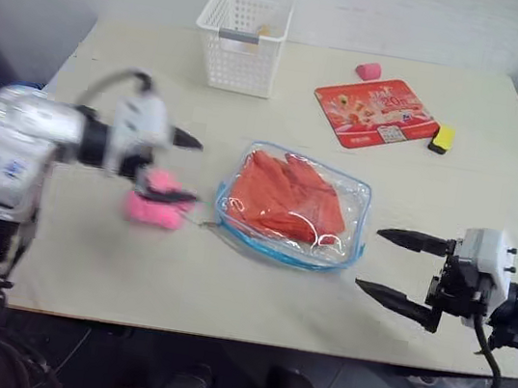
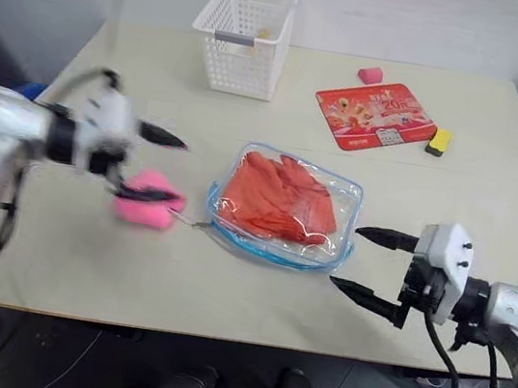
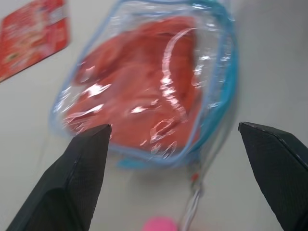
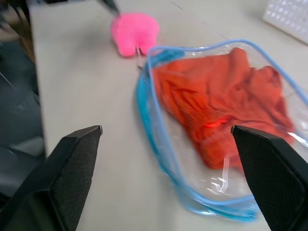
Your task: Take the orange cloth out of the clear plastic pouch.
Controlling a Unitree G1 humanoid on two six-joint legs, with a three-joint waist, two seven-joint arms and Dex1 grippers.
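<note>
Next, my left gripper grabs the pouch by its thin blue-edged rim (image 1: pixel 239 234), since the orange cloth (image 1: pixel 288 198) bulges through the middle of the pouch.
The clear plastic pouch (image 1: pixel 330 255) with light blue edging lies flat in the middle of the table. The orange cloth (image 1: pixel 288 198) sits crumpled inside it, seen through the plastic. My left gripper (image 1: pixel 185 169) hovers just left of the pouch, open and empty, pointing at it. A pink plush toy (image 1: pixel 152 207) lies on the table under its lower finger. My right gripper (image 1: pixel 371 260) is open and empty just right of the pouch, near the table's front edge, pointing left at it. In the right wrist view the pouch's blue rim (image 4: pixel 144 103) shows, with the cloth (image 4: pixel 216 96) inside.
A white basket (image 1: pixel 244 31) stands at the back of the table. A red flat printed packet (image 1: pixel 374 112) lies at the back right, with a small pink thing (image 1: pixel 368 71) behind it and a yellow block (image 1: pixel 442 138) beside it.
</note>
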